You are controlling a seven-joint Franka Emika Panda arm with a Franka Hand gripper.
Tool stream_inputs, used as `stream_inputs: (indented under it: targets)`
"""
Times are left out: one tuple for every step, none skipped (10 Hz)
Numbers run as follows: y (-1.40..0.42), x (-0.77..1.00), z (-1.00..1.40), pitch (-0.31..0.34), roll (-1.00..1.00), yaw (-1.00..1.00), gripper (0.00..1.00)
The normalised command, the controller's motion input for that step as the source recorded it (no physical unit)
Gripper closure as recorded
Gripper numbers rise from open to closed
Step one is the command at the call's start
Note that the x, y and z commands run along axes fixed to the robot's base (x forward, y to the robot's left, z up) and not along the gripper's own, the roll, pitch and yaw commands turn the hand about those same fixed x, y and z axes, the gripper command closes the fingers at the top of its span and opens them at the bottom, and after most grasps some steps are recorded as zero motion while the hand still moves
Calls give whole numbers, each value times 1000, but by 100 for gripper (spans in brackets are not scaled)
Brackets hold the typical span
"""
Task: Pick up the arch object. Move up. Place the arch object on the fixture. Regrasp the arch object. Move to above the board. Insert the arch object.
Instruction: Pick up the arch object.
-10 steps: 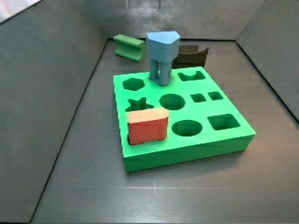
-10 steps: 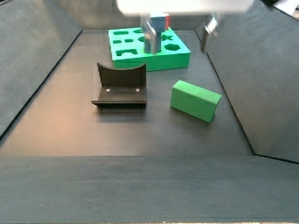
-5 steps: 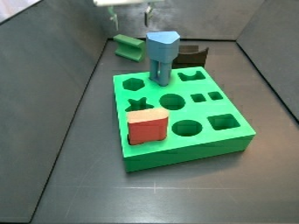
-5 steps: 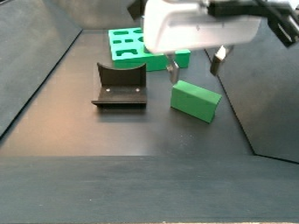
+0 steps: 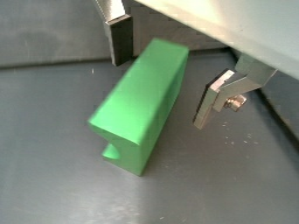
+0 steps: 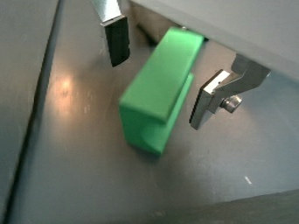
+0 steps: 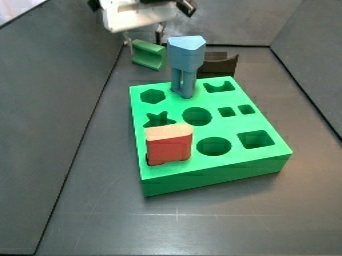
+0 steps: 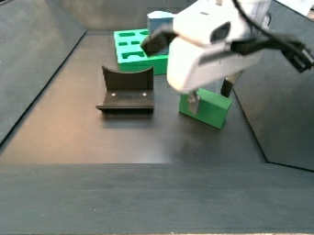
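Note:
My gripper grabs the arch object across its long sides next, to set it on the fixture (image 7: 222, 62).
The arch object (image 5: 140, 96) is a dull-green elongated block lying on the dark floor, with a notch showing in one end. It also shows in the other wrist view (image 6: 163, 92) and in both side views (image 8: 211, 110) (image 7: 143, 52). My gripper (image 5: 160, 92) (image 6: 158, 92) is open and low over it, with one silver finger (image 5: 119, 39) on each long side and a gap to the block on both. In the side views the white gripper body (image 8: 203, 55) (image 7: 134, 15) hides only a small part of the block. The dark fixture (image 8: 125, 90) (image 7: 222, 62) stands beside it. The board (image 7: 254, 145) (image 8: 132, 61) lies apart.
A tall blue peg (image 7: 185, 65) (image 8: 157, 18) and a red block with rounded ends and a tan top (image 7: 168, 145) stand in the board. Grey walls slope up around the floor on all sides.
The gripper has come over and down from near the board to the arch object, and its open fingers now straddle the block. The block, fixture and board have not moved.

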Motion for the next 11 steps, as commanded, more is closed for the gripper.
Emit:
stream_inputs:
  targets:
    - [20,-77,-557,-157,77,554,0]
    - [0,0,-397,-137,83,434,0]
    - [-40,0,-246,-90,50,111,0]
    - [0,0,-126,-111,13,0,0]
    - [0,0,-77,-46,0,0,0]
    - [0,0,-66,-84,0,0,0]
    - [0,0,0,0,0,0,0]
    - [0,0,0,0,0,0,100]
    - [0,0,0,0,0,0,100]
    - [0,0,0,0,0,0,100]
    - [0,0,0,0,0,0,100]
